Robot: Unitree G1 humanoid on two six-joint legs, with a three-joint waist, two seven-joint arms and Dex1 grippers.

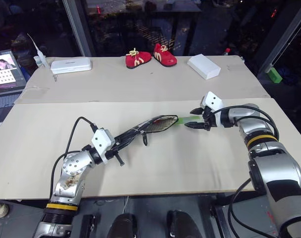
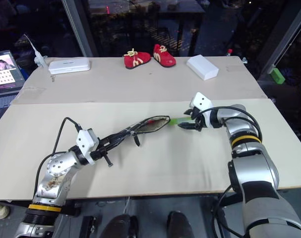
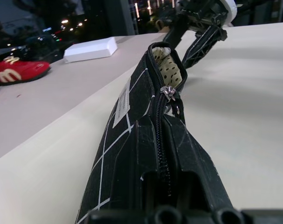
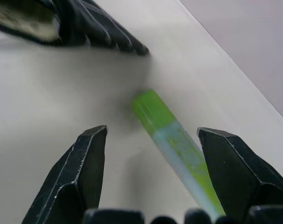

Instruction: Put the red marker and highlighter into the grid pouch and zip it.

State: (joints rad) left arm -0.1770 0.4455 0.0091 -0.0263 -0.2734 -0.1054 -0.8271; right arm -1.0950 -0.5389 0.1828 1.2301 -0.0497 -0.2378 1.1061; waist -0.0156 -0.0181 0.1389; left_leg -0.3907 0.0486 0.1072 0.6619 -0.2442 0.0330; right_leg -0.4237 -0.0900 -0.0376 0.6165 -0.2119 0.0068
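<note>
The right gripper's fingers are above the highlighter's body (image 1: pixel 190 120) (image 4: pixel 182 156) and the table, so it isn't time to close yet. The right gripper has to lower first, then close on the highlighter.
My left gripper (image 1: pixel 124 137) is shut on one end of the grid pouch (image 1: pixel 151 126), a black pouch with white grid lines, and holds it level just above the table. The pouch's far end gapes open and shows a dotted cream lining (image 3: pixel 165 59); the zipper pull (image 3: pixel 168 92) hangs near that opening. The light green highlighter (image 1: pixel 182 120) lies flat on the table just past the pouch's mouth. My right gripper (image 1: pixel 190 119) is open, with one finger on each side of the highlighter (image 4: pixel 174 140) and not touching it. The red marker is just visible inside the pouch's mouth.
At the table's back stand a pair of small red shoes (image 1: pixel 150 57), a white box (image 1: pixel 204 66) and a white case (image 1: pixel 71 65). A screen (image 1: pixel 4 72) sits off the table's left side and a small green block (image 1: pixel 275 75) off the right.
</note>
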